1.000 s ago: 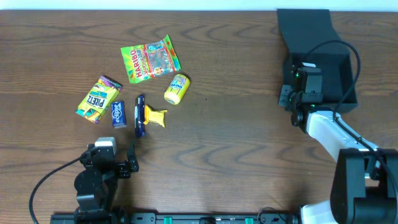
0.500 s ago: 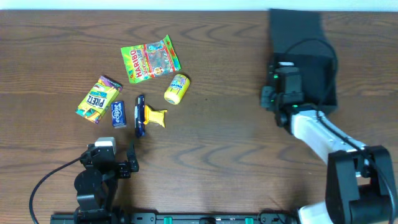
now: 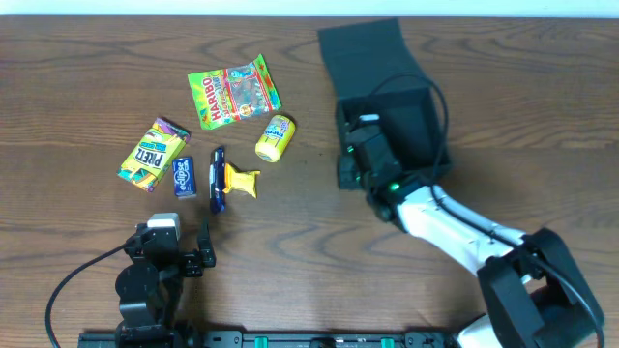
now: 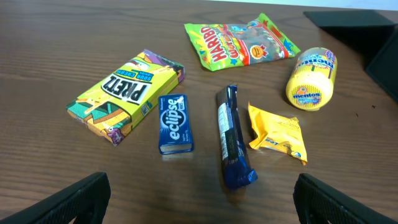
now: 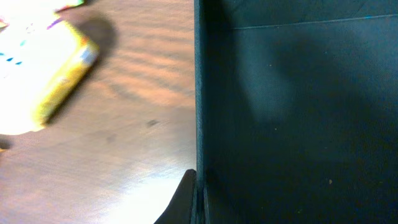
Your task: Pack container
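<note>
The black container [image 3: 406,116] is a wide stretch of table away from the Mentos tub [image 3: 274,137], so I should bring the container closer before my right gripper lets go of it.
The black container [image 3: 406,116] sits open at the table's middle back, its flap lid [image 3: 368,48] lying flat behind it. My right gripper [image 3: 350,164] is shut on the container's left wall, which runs up the right wrist view [image 5: 198,93]. Snack packets lie at the left: a Haribo bag [image 3: 232,92], a yellow Mentos tub [image 3: 274,137], a Pretz box [image 3: 153,153], an Eclipse tin [image 3: 184,177], a dark blue bar [image 3: 218,179] and a yellow packet [image 3: 242,181]. My left gripper [image 3: 179,253] is open and empty, below the snacks.
The left wrist view shows the snacks ahead: Pretz box [image 4: 127,93], Eclipse tin [image 4: 175,123], blue bar [image 4: 233,137], yellow packet [image 4: 277,132], Mentos tub [image 4: 311,78], Haribo bag [image 4: 242,42]. Bare wooden table [image 3: 542,97] lies right of the container.
My right gripper has dragged the container leftwards, from the table's right side to its middle. The left arm and the snacks have not moved.
</note>
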`<move>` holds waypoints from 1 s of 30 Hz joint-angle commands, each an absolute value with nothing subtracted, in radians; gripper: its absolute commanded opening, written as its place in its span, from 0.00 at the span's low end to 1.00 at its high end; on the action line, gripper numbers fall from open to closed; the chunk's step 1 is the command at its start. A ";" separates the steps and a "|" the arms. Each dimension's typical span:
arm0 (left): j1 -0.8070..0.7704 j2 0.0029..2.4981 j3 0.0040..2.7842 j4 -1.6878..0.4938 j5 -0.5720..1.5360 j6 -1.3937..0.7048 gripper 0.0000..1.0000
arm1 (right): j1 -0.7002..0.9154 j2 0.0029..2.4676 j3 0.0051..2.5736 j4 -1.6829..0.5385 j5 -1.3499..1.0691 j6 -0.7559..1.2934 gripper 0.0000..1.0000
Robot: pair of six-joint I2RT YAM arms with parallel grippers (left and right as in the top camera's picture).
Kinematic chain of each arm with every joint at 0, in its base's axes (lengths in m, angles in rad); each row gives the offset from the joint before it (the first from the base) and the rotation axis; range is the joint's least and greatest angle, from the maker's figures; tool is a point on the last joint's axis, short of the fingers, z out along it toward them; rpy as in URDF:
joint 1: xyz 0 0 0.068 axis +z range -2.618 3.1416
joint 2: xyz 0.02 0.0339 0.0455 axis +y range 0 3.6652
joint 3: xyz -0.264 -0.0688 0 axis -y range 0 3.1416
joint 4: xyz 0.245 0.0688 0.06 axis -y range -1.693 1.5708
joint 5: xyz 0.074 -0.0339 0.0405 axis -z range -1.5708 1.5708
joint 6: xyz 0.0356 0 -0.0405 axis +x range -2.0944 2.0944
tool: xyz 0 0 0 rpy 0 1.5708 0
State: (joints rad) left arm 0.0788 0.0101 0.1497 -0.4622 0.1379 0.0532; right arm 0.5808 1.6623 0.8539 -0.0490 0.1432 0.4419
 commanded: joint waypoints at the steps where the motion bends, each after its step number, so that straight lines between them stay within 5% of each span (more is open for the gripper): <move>1: 0.084 0.004 0.131 -0.460 0.127 0.064 0.95 | 0.657 1.665 0.877 -0.050 0.182 0.623 0.01; 11: 0.084 0.004 0.131 -0.460 0.127 0.064 0.95 | 0.789 1.675 0.878 -0.025 0.318 0.900 0.02; 30: 0.084 0.004 0.131 -0.460 0.127 0.064 0.95 | 0.792 1.835 1.072 -0.030 0.255 0.881 0.02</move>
